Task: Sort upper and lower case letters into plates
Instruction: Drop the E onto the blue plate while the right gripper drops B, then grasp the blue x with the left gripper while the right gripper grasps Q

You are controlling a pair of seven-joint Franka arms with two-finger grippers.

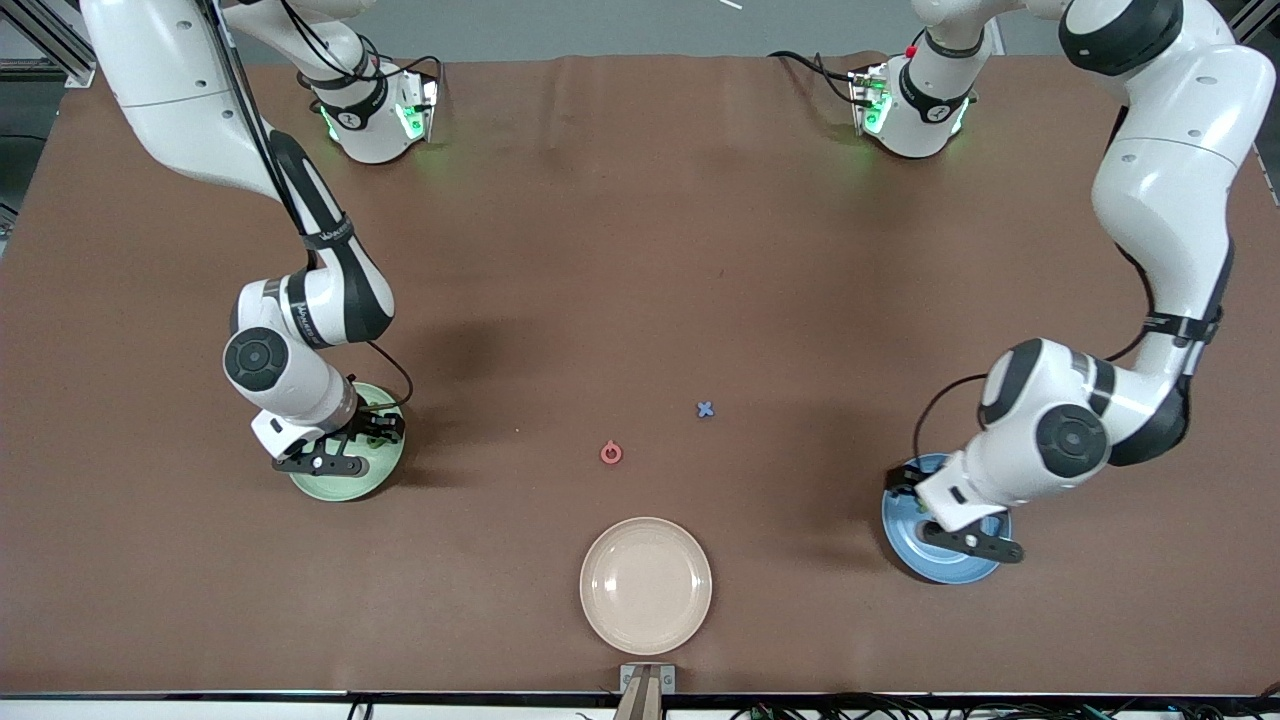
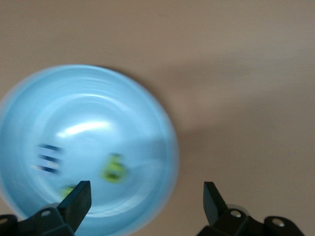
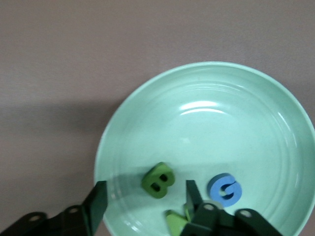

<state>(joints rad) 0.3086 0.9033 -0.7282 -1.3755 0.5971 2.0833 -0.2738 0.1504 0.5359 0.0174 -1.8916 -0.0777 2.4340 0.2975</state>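
My left gripper will next grab the blue x by its crossed arms, to sort the lowercase letter into the blue plate.
The pale mint green plate (image 1: 340, 489) lies toward the right arm's end of the table. In the right wrist view (image 3: 206, 113) it holds a green B (image 3: 158, 180), a blue G (image 3: 224, 189) and another green letter (image 3: 176, 222). My right gripper (image 1: 378, 430) (image 3: 146, 201) is open and empty just above it. The blue plate (image 1: 940, 570) (image 2: 88, 108) lies toward the left arm's end and holds a dark blue letter (image 2: 49, 158) and yellow-green letters (image 2: 114, 168). My left gripper (image 1: 905, 492) (image 2: 145, 199) is open and empty over its rim. A red letter (image 1: 611, 453) and a blue x (image 1: 706, 408) lie mid-table.
A cream-beige plate (image 1: 646, 585) with nothing in it lies at the table's edge nearest the front camera, midway between the two arms. The brown table cover (image 1: 640, 250) is bare toward the robots' bases.
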